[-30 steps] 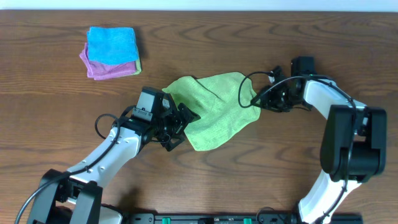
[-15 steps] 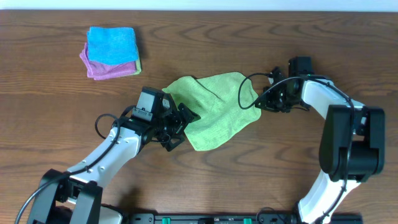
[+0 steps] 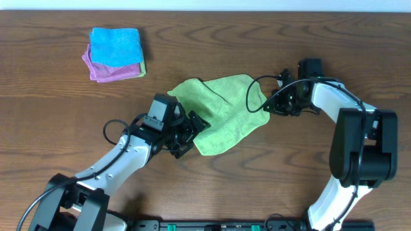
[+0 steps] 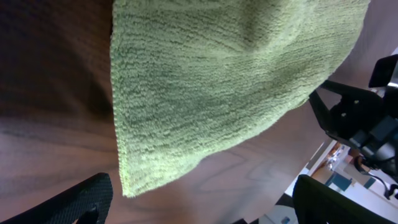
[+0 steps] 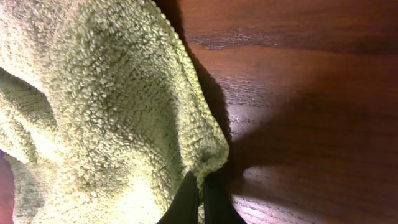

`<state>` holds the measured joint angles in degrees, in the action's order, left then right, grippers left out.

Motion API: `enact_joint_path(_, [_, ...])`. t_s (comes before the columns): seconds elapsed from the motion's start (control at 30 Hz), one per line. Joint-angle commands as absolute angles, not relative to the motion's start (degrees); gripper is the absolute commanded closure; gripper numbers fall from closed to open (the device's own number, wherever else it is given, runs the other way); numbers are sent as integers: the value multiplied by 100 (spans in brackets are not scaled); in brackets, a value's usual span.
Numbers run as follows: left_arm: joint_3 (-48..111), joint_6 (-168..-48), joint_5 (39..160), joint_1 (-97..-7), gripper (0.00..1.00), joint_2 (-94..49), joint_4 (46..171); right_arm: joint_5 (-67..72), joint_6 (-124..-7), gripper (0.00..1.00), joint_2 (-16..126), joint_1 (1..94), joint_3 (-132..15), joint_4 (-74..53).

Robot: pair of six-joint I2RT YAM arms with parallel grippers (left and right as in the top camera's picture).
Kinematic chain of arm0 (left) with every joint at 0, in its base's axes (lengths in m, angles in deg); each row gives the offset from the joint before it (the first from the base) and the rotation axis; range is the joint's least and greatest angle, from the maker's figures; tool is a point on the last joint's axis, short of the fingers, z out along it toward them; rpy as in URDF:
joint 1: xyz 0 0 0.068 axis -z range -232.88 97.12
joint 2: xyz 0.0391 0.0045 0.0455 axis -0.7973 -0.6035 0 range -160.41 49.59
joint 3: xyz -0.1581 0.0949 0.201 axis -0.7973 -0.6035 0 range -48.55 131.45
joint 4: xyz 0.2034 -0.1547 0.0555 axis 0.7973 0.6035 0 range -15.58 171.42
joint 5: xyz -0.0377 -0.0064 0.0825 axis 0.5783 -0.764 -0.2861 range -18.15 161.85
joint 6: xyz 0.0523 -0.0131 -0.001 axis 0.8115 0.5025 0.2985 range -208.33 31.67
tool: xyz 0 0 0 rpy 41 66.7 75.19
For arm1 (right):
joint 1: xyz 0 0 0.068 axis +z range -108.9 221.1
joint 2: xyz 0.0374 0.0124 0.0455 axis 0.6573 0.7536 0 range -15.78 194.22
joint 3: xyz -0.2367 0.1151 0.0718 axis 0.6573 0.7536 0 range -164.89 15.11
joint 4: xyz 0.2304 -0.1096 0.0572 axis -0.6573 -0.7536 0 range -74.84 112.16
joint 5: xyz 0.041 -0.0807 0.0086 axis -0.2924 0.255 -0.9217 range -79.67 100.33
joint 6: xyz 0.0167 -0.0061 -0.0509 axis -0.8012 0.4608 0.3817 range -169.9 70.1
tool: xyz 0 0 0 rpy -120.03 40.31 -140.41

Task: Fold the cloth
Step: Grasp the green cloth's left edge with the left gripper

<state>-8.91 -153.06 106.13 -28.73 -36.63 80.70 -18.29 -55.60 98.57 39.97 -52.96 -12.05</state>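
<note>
My left gripper grabs the lime-green cloth (image 3: 221, 112) by its loose corner (image 3: 205, 153) next, opposite the cloth hem my right gripper holds, to stretch and fold it.
The lime-green cloth (image 3: 221, 112) lies rumpled and partly doubled over at the middle of the wooden table. My left gripper (image 3: 192, 131) is open at the cloth's lower left edge. In the left wrist view the cloth (image 4: 217, 81) fills the top, and one of its corners lies just ahead of the gap between my open fingers (image 4: 205, 208), which hold nothing. My right gripper (image 3: 268, 106) is at the cloth's right edge. In the right wrist view its fingers (image 5: 200, 190) are shut on the hem of the cloth (image 5: 93, 106).
A folded bright blue cloth (image 3: 115, 46) lies on a folded purple cloth (image 3: 103, 72) at the far left of the table. Bare wood (image 3: 289, 167) surrounds the green cloth. The right arm's cable loops over the cloth's right edge.
My left arm has slid a little to the right, closer to the cloth's lower left edge. The right gripper has closed on the hem, almost still.
</note>
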Motion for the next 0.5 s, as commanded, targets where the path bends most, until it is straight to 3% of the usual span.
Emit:
enact_joint_path(0.0, [-1061,-15446,10382,-2843,6,-3730,7950,-1562,-5632,99,9876,4032,-5261,-1236])
enact_joint_path(0.47, [-1380,-15861,9988,-2578,6,-3789,7316,-1562,-5676,99,9876,4032,-5261,-1227])
